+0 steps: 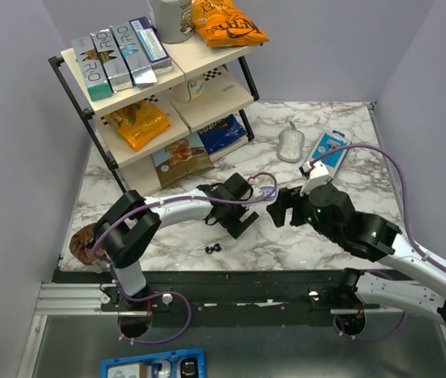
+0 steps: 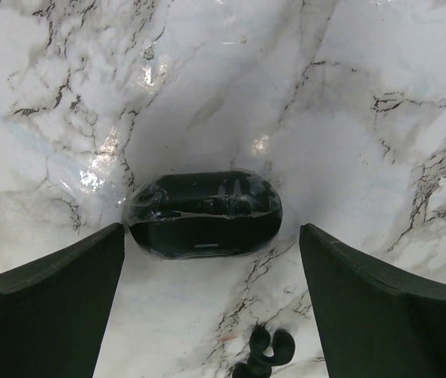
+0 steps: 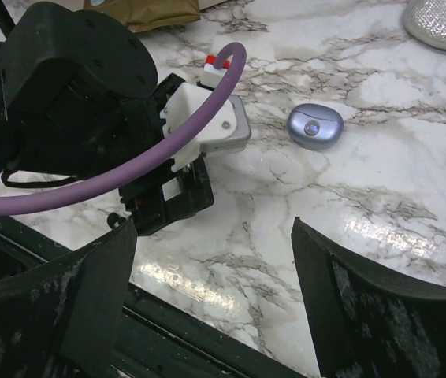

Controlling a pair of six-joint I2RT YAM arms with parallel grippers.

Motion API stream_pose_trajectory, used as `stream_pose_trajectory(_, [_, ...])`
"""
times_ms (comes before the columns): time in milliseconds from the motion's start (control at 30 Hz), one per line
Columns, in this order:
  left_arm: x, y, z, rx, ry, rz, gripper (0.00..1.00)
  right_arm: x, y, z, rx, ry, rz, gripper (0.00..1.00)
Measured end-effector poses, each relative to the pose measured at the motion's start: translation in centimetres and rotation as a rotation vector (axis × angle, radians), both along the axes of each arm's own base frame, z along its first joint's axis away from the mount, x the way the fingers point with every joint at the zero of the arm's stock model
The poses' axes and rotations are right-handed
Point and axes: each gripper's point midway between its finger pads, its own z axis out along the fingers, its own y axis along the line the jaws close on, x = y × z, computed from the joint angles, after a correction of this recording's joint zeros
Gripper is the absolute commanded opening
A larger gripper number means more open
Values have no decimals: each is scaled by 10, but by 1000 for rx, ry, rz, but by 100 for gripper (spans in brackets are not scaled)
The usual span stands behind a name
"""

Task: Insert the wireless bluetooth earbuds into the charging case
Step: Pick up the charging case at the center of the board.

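Note:
The two rounded ends of the charging case [image 2: 202,214] are between my fingers, so closing now would hold the case. My left gripper needs to close on it.
The charging case [image 2: 202,214] is a glossy black oval lying on the marble, straight ahead of my left gripper [image 2: 211,236]. That gripper is open, its tips flanking the case's near side without touching it. The wireless bluetooth earbuds [image 2: 264,350] lie together on the marble between the left fingers, closer to the wrist than the case. From above, the earbuds [image 1: 213,249] sit just in front of the left gripper [image 1: 239,216], which hides the case. My right gripper [image 3: 213,228] is open over bare marble, facing the left one from the right [image 1: 280,211].
A grey-blue oval pod [image 3: 315,126] lies beyond the right fingers. A shelf rack [image 1: 89,114] with snack packs stands at the back left. A grey mouse-like object [image 1: 291,144] and a blue packet [image 1: 332,150] lie at the back right. A brown item [image 1: 83,244] sits front left.

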Motion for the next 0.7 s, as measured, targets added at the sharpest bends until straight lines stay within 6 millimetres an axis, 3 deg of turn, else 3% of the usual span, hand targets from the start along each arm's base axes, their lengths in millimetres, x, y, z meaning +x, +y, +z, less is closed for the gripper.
stream_pose_trajectory(167, [2,-2,-1,-5,-1,18,98,0,-1,-2,-3,3,-7,88])
stream_pose_trajectory(400, [3,-3,-1,-10,1,35,83,0,-1,-3,-4,3,-8,88])
stream_pose_trajectory(700, [3,-3,-1,-12,0,44,73,0,-2,-7,-10,8,-9,88])
